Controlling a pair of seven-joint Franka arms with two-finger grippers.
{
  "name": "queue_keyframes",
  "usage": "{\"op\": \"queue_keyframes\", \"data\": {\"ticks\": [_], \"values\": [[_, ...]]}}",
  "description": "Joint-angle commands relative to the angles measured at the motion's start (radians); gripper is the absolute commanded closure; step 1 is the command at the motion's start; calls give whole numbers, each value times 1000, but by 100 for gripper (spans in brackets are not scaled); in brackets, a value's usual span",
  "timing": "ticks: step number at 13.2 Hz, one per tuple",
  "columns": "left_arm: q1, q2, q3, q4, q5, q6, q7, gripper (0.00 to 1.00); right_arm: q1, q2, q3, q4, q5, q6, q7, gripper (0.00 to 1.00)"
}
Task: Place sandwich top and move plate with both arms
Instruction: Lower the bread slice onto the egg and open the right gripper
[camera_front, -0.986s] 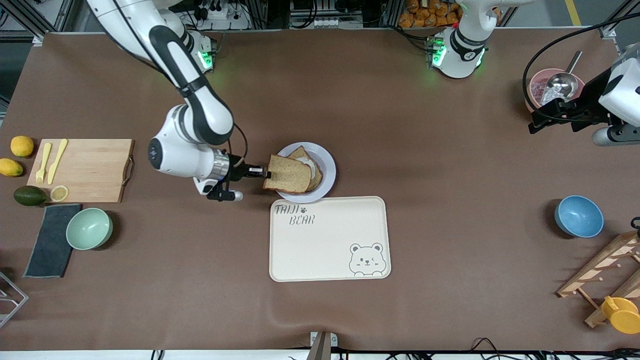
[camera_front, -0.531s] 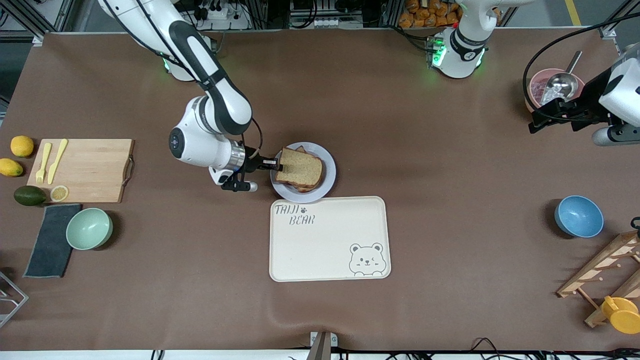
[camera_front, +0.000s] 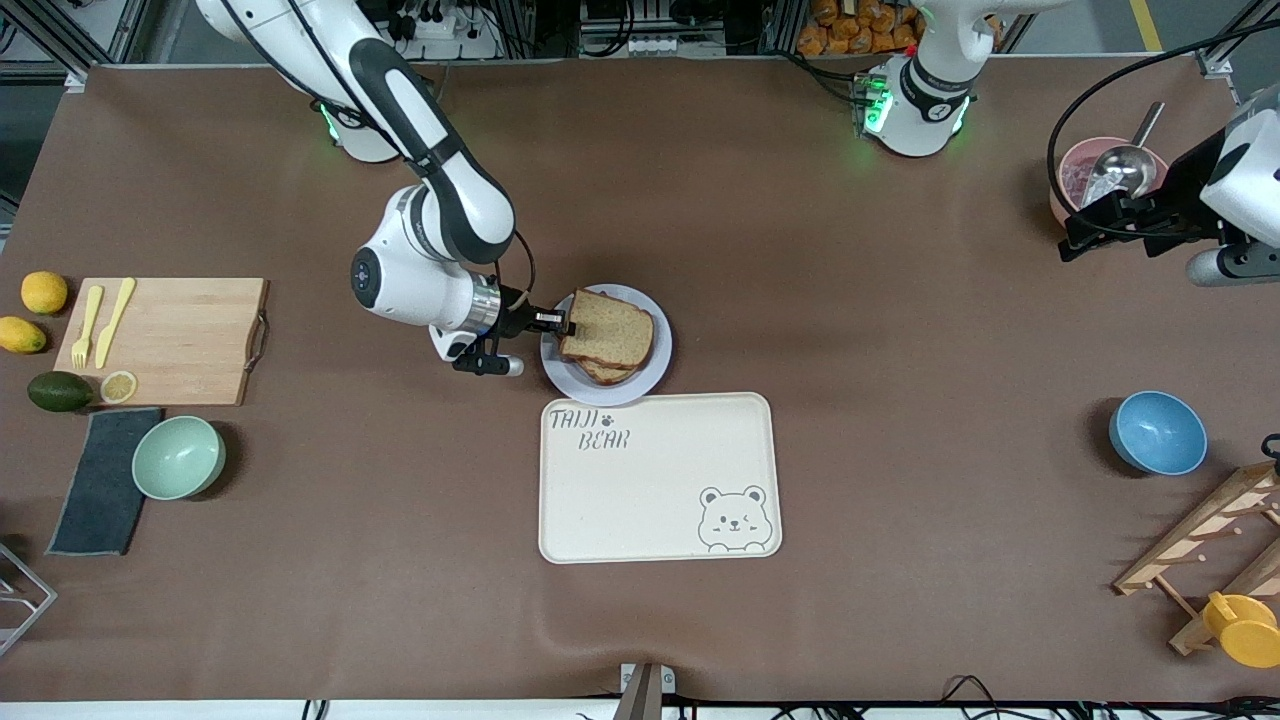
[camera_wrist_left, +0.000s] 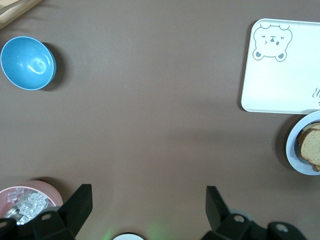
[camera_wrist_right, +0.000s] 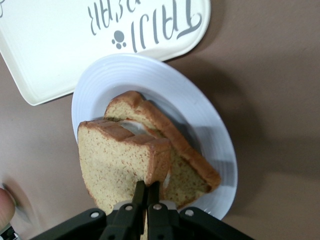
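Observation:
I need to open my right gripper now. The sandwich top's crust touches the lower slice inside the plate's rim, so the sandwich top would rest there.
The sandwich top (camera_front: 610, 328), a plain brown bread slice, hangs over the small pale plate (camera_front: 655, 365) and covers most of the slice lying on it. My right gripper (camera_front: 565, 322) is shut on the top's edge, at the plate's rim toward the right arm's end. In the right wrist view the top (camera_wrist_right: 120, 160) is pinched by the right gripper (camera_wrist_right: 149, 186) above the lower slice (camera_wrist_right: 185, 160) on the plate (camera_wrist_right: 200, 115). My left gripper (camera_front: 1085, 232) waits open and empty by the pink bowl; its fingers (camera_wrist_left: 80, 200) show spread apart in the left wrist view.
The cream bear-print tray (camera_front: 660, 478) lies just nearer the camera than the plate. A cutting board (camera_front: 165, 340), green bowl (camera_front: 178, 457) and fruit sit toward the right arm's end. A blue bowl (camera_front: 1157, 432), pink bowl with scoop (camera_front: 1110, 175) and wooden rack (camera_front: 1210, 545) sit toward the left arm's end.
My right gripper carried the sandwich top farther over the plate, toward the left arm's end, until it covers most of the lower slice. The left arm barely moved.

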Motion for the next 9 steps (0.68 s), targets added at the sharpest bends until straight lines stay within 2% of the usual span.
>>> {"op": "queue_keyframes", "data": {"ticks": [1,3,4,6,7,9], "values": [[6,-10,-5,16,0,-10,-3,0,20,-40,-13,-33,29,8,7,100],[6,-17,-2,46,-1,-11,0,0,10,-40,-13,-31,29,2,9,99],[6,-15,-1,53,0,-11,-5,0,10,-40,-15,-31,29,0,9,95],[8,-13,1,50,0,-16,-8,0,8,-39,-16,-30,29,-2,9,80],[8,-12,1,47,0,-17,-6,0,6,-39,-16,-30,29,-2,9,69],[8,-9,1,43,2,-17,-9,0,8,-37,-16,-28,28,-2,26,60]]}}
